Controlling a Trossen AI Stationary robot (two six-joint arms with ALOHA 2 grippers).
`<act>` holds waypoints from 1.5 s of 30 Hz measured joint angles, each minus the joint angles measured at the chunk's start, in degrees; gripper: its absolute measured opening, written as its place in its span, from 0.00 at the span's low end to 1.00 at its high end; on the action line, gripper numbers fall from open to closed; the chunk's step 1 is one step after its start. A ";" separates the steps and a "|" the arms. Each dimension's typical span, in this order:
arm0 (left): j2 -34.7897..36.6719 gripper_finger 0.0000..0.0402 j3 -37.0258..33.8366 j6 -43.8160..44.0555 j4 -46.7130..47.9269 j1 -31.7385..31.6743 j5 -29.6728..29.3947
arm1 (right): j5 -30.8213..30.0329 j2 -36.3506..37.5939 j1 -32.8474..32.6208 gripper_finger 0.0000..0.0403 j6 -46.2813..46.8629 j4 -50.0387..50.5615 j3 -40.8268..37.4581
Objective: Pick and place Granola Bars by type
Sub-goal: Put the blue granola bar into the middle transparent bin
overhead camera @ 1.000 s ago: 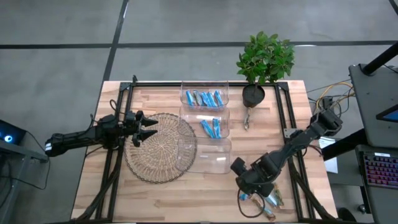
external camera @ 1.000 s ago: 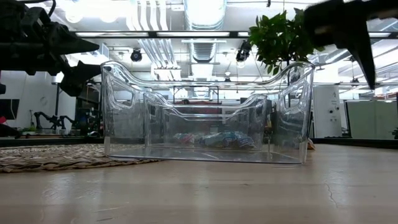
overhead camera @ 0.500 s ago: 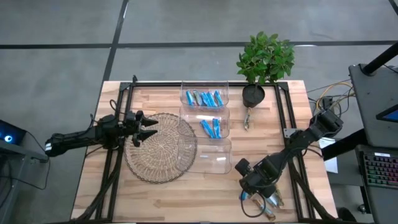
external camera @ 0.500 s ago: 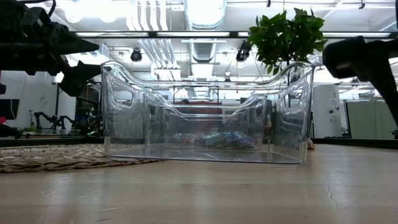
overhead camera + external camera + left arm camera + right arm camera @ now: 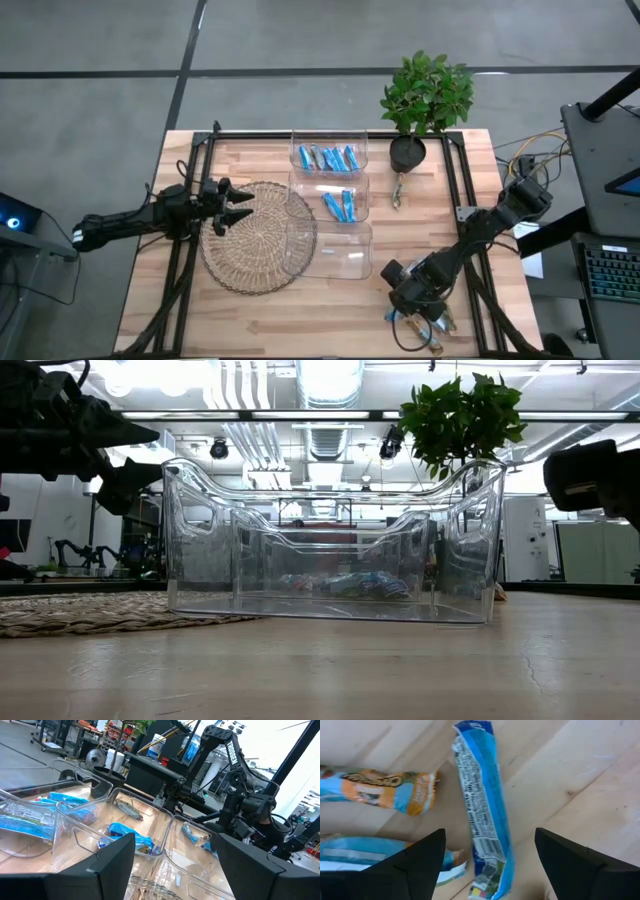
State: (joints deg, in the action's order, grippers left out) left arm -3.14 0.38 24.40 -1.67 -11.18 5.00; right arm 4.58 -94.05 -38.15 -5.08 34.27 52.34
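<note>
I will sort the blue granola bar into a bin, so my right gripper will grab it next by the middle of its wrapper [image 5: 485,820].
Loose granola bars [image 5: 425,328] lie on the wood near the table's front right corner. My right gripper [image 5: 412,310] points down over them, open. In the right wrist view a blue bar [image 5: 482,810] lies flat on the table between the spread fingers of my right gripper [image 5: 490,870], untouched. An orange-and-blue bar [image 5: 380,787] and another blue one [image 5: 370,860] lie beside it. More blue bars rest in the far bin [image 5: 328,157] and the middle bin [image 5: 340,205]. My left gripper [image 5: 238,205] waits level and open over the wicker mat's left edge.
Three clear bins stand in a row at mid-table; the near bin's rim [image 5: 330,272] borders the right gripper's space. A round wicker mat [image 5: 255,250] lies left of them. A potted plant [image 5: 425,95] stands at the far right, with a small wrapped item [image 5: 398,190] beside it.
My right gripper has come down and toward the table's near edge over the loose bars, staying open. In the low view it has slid off toward the picture's right.
</note>
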 joint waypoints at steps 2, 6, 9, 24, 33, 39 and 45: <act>-0.01 0.65 0.00 0.00 0.00 0.00 0.01 | -0.09 -0.58 0.02 0.73 0.00 -0.52 0.00; -0.01 0.65 0.00 0.01 0.00 -0.01 -0.01 | -0.29 -3.83 0.04 0.70 0.13 -1.24 0.10; 0.01 0.65 0.01 0.01 0.00 -0.01 0.01 | -0.28 -4.66 0.00 0.68 0.52 -1.34 0.87; -0.02 0.65 -0.01 0.00 0.00 0.00 -0.01 | 0.46 -4.29 0.02 0.38 0.47 -2.17 0.85; -0.02 0.65 0.00 0.00 0.00 -0.01 0.00 | 0.47 -3.67 0.04 0.13 6.35 -0.40 1.48; 0.00 0.65 0.00 0.02 0.00 0.00 -0.01 | 0.70 -1.00 0.04 0.08 11.60 4.72 5.01; 0.01 0.65 -0.01 0.00 0.00 0.00 0.00 | 5.94 3.64 0.06 0.08 13.08 9.89 11.48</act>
State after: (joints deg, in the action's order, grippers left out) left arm -3.14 0.37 24.40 -1.67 -11.18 5.01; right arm 10.52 -90.42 -38.09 8.00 44.16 63.81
